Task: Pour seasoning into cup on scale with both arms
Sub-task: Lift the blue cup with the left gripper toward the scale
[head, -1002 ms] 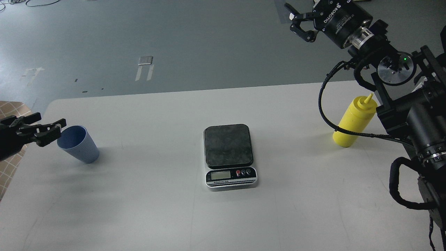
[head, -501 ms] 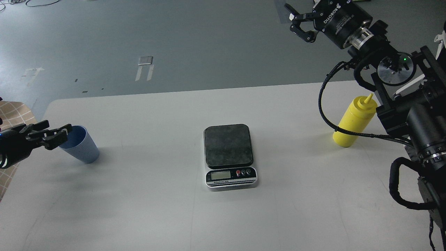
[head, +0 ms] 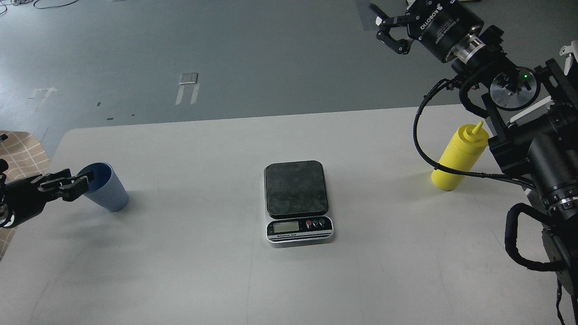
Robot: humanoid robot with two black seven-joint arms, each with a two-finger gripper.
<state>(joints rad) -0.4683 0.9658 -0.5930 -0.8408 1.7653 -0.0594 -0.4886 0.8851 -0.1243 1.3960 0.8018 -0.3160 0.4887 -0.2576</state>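
Next, my left gripper grabs the light-blue ribbed cup by its rim [head: 104, 165] to set it on the scale [head: 295, 187] for pouring.
The light-blue ribbed cup [head: 109, 193] stands upright at the table's left edge. My left gripper [head: 76, 183] is partly closed, level with the cup's rim on its left side, and its fingertips overlap the rim. I cannot tell if they touch. The scale [head: 295, 187] sits at the table's centre with its dark platform bare and its display facing me. The yellow squeeze bottle [head: 460, 158] stands upright at the right, partly behind my right arm's cable. My right gripper [head: 384, 28] is open and empty, high above the floor beyond the table's far edge, well away from the bottle.
The white table [head: 203, 271] has its far edge running across the view's middle, with grey floor beyond it. My right arm's thick links and black cable [head: 420, 135] fill the right side beside the bottle. A tiled patch [head: 18, 153] shows past the table's left edge.
My left gripper has dropped lower and moved right, closer to the cup's rim. The right gripper has barely moved. Cup, scale and bottle have not moved.
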